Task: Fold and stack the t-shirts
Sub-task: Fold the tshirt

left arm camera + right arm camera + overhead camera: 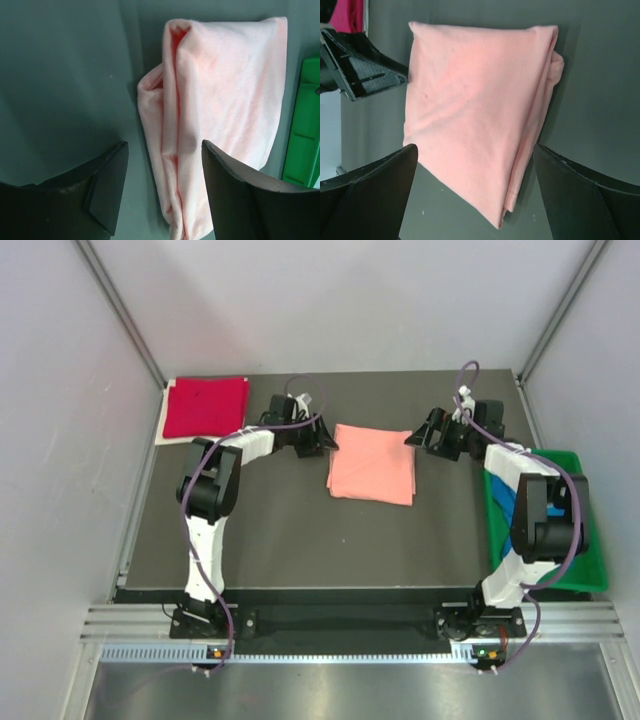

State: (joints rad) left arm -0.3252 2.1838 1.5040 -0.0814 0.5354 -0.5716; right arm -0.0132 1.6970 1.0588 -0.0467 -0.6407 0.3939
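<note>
The left gripper will next stack the pink t-shirt on the red t-shirt, still folded, and will grab it by the pink t-shirt's layered edge facing the red t-shirt (171, 142).
The salmon-pink t-shirt (372, 463) lies folded into a rough square at the middle back of the table; it also shows in the left wrist view (220, 105) and in the right wrist view (475, 105). The crimson-red t-shirt (206, 406) lies folded at the back left corner. The bright blue t-shirt (506, 502) lies in the green tray (592, 540), mostly hidden by the right arm. My left gripper (328, 443) is open and empty at the pink shirt's left edge. My right gripper (415, 438) is open and empty at its right edge.
The green tray stands along the table's right edge; its corner shows in the left wrist view (302, 140). Grey walls close in the left, right and back sides. Both arms reach from the near edge toward the back of the table.
</note>
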